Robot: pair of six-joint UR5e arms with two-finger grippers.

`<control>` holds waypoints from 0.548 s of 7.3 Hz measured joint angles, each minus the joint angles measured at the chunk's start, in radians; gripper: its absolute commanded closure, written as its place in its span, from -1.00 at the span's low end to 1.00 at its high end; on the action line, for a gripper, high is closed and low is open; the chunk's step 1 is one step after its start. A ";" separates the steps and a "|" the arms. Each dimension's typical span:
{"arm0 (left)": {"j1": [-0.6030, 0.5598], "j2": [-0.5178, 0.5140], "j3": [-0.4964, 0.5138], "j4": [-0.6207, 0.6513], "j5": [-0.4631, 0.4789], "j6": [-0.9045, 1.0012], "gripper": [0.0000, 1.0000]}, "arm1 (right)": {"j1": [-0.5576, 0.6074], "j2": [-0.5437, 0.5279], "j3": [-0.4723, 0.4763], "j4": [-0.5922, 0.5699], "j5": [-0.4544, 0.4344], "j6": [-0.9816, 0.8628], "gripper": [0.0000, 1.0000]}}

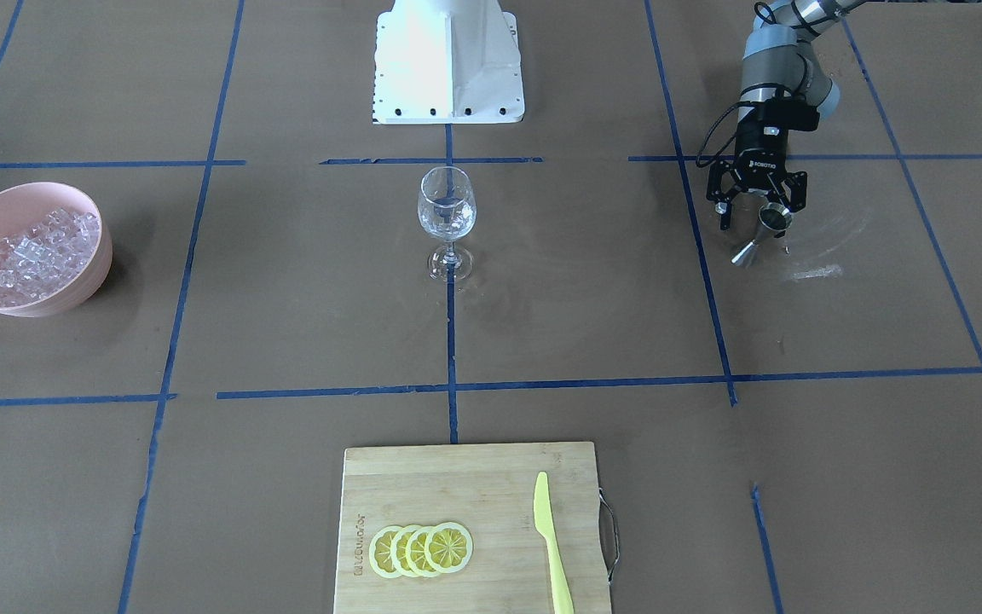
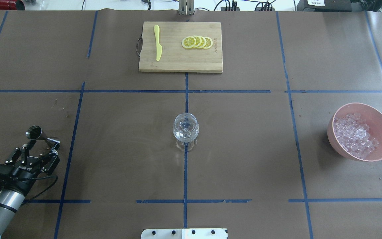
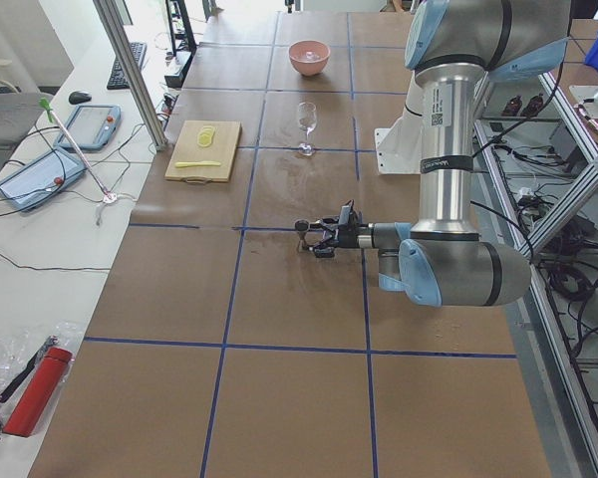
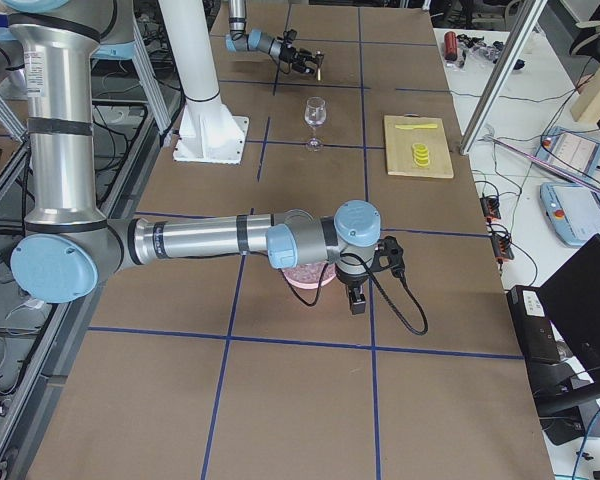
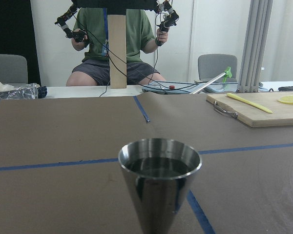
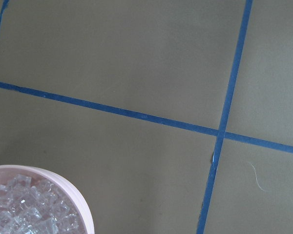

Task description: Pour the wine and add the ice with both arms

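Note:
I need to pour the wine into the glass (image 1: 447, 209), so I should next grab the steel jigger with my left gripper by its narrow middle (image 1: 763, 232).
A clear stemmed wine glass (image 1: 447, 209) (image 2: 185, 129) stands at the table's middle. A steel jigger (image 1: 762, 234) (image 2: 38, 133) (image 5: 159, 180) holding clear liquid stands on the table between the spread fingers of my left gripper (image 1: 759, 209) (image 2: 41, 148), which is open around it. The ice (image 1: 39, 251) (image 2: 355, 136) (image 6: 24, 212) fills a pink bowl (image 1: 92, 277) (image 2: 381, 122). My right gripper (image 4: 356, 303) shows only in the exterior right view, hanging over the bowl; I cannot tell whether it is open or shut. The right wrist view shows no fingers.
A wooden cutting board (image 1: 474, 477) (image 2: 177, 64) with lemon slices (image 1: 420, 548) and a yellow knife (image 1: 552, 546) lies at the operators' edge. The white base block (image 1: 448, 60) stands behind the glass. An operator sits beyond the table in the left wrist view.

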 measured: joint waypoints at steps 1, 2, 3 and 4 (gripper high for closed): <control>-0.002 0.001 0.002 0.000 0.000 0.004 -0.48 | 0.000 0.000 0.000 0.000 0.000 0.000 -1.00; -0.007 0.003 0.002 -0.001 -0.001 0.005 -0.50 | 0.000 0.001 0.001 0.000 0.000 0.000 -1.00; -0.012 0.005 0.003 0.000 -0.002 0.005 -0.50 | 0.000 0.001 0.001 0.000 0.000 0.001 -1.00; -0.015 0.005 0.003 0.000 -0.002 0.005 -0.50 | 0.000 0.001 0.000 0.000 0.000 0.001 -1.00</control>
